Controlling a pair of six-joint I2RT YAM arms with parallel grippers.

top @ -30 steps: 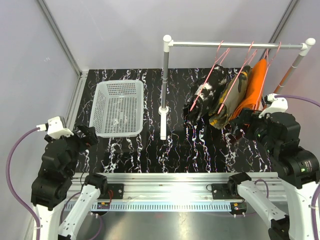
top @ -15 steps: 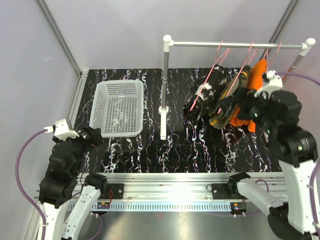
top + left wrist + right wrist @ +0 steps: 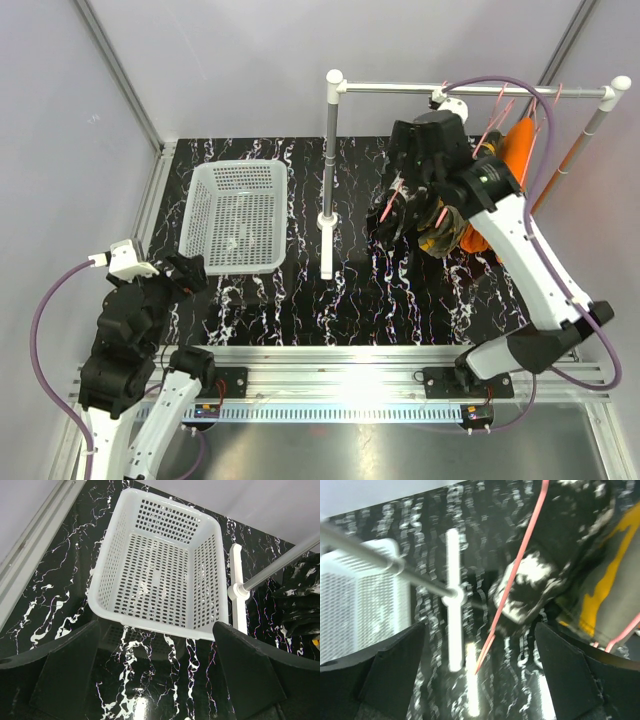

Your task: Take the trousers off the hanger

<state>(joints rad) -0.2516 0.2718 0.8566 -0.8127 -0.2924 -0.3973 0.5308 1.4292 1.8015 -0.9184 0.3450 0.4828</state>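
My right gripper grabs the bare near end of the black trousers' pink hanger [image 3: 387, 211] next, which leaves the trousers free to be removed.
Three trousers hang on pink hangers from the rail [image 3: 400, 88]: black with white splotches [image 3: 400, 208], olive and yellow-orange camouflage [image 3: 442, 238], and plain orange [image 3: 518, 150]. My right gripper [image 3: 408, 172] is raised above the black trousers. In the right wrist view it [image 3: 480, 680] is open and empty, and the black trousers [image 3: 535, 580], their pink hanger [image 3: 512, 590] and the camouflage trousers [image 3: 610, 590] lie below it. My left gripper [image 3: 185, 272] is open and empty near the table's left front; it also shows in the left wrist view [image 3: 160, 680].
A white perforated basket [image 3: 236, 172] stands at the back left, just beyond my left gripper [image 3: 160, 525]. The rack's white post and foot [image 3: 327, 225] stand mid-table; the right post [image 3: 590, 125] leans at the far right. Grey walls enclose the table.
My right arm has swung up and to the left, from beside the orange trousers to above the black trousers. My left arm shifted slightly to the right, then stayed still.
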